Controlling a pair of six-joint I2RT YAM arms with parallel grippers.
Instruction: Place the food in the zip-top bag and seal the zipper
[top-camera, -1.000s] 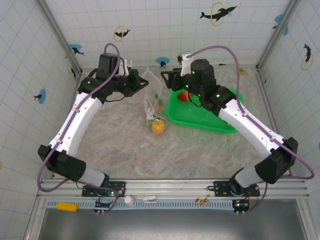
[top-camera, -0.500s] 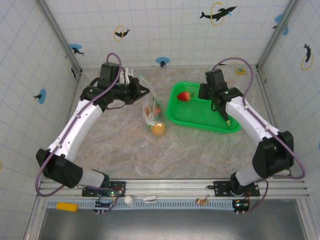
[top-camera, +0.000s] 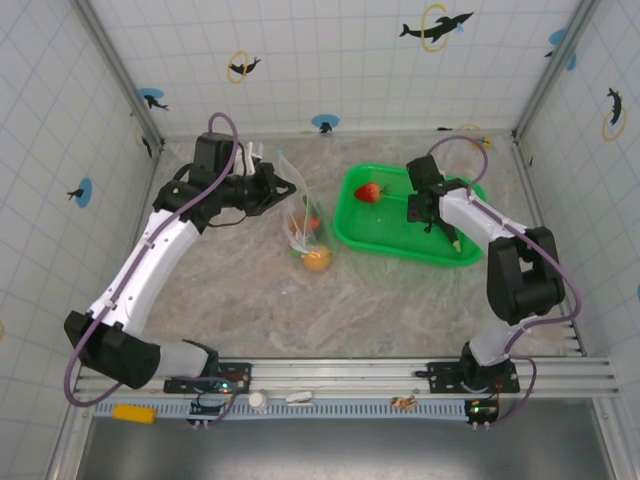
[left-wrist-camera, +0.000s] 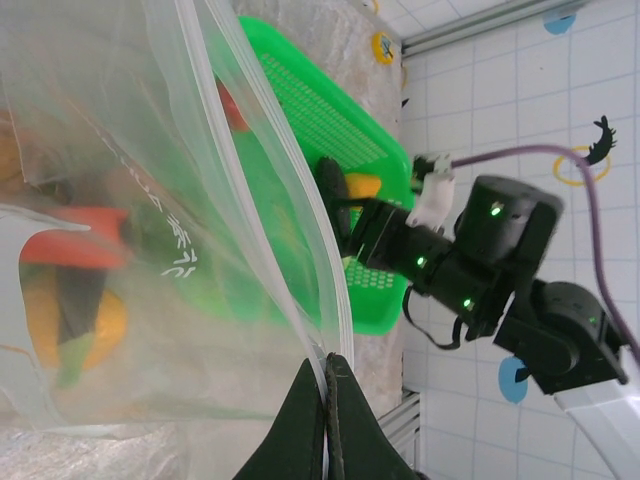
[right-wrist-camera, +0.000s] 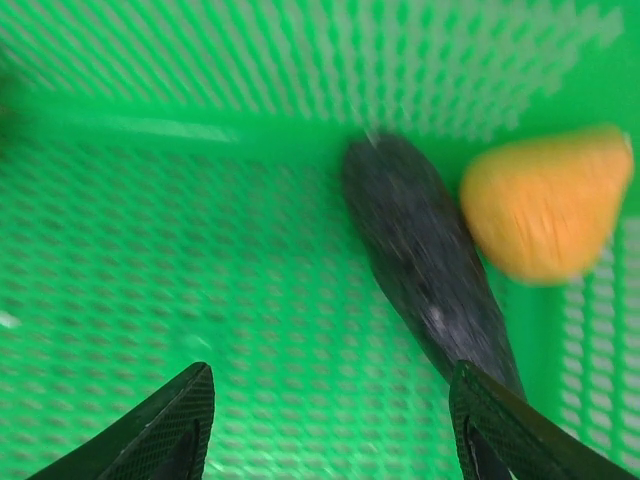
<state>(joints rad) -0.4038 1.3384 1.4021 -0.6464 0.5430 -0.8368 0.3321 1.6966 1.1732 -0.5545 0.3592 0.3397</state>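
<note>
My right gripper is to grab the dark eggplant near its green stem end (top-camera: 454, 238). The eggplant's long body then stays free to go first into the zip-top bag (top-camera: 304, 222).
My left gripper (top-camera: 287, 187) (left-wrist-camera: 327, 366) is shut on the top edge of the clear zip-top bag (top-camera: 304, 222) (left-wrist-camera: 150, 200), pinching its pale zipper strip (left-wrist-camera: 300, 210) and holding the bag up. An orange citrus (top-camera: 317, 259) (left-wrist-camera: 90, 320) and red and green pieces (left-wrist-camera: 75, 248) lie inside. In the green mesh basket (top-camera: 395, 238) (right-wrist-camera: 200, 250) sit a red strawberry (top-camera: 369, 192), a dark eggplant (top-camera: 453, 238) (right-wrist-camera: 425, 270) and an orange piece (right-wrist-camera: 545, 215). My right gripper (top-camera: 428, 216) (right-wrist-camera: 335, 405) hangs open low over the basket floor, the eggplant by its right finger.
The basket stands at the back right, just right of the bag. Tiled walls close in the marble table on three sides. My right arm (left-wrist-camera: 480, 260) bends over the basket's right end.
The right gripper has moved from the bag's open mouth over to the eggplant on the right. The left gripper has kept hold of the bag, shifting slightly.
</note>
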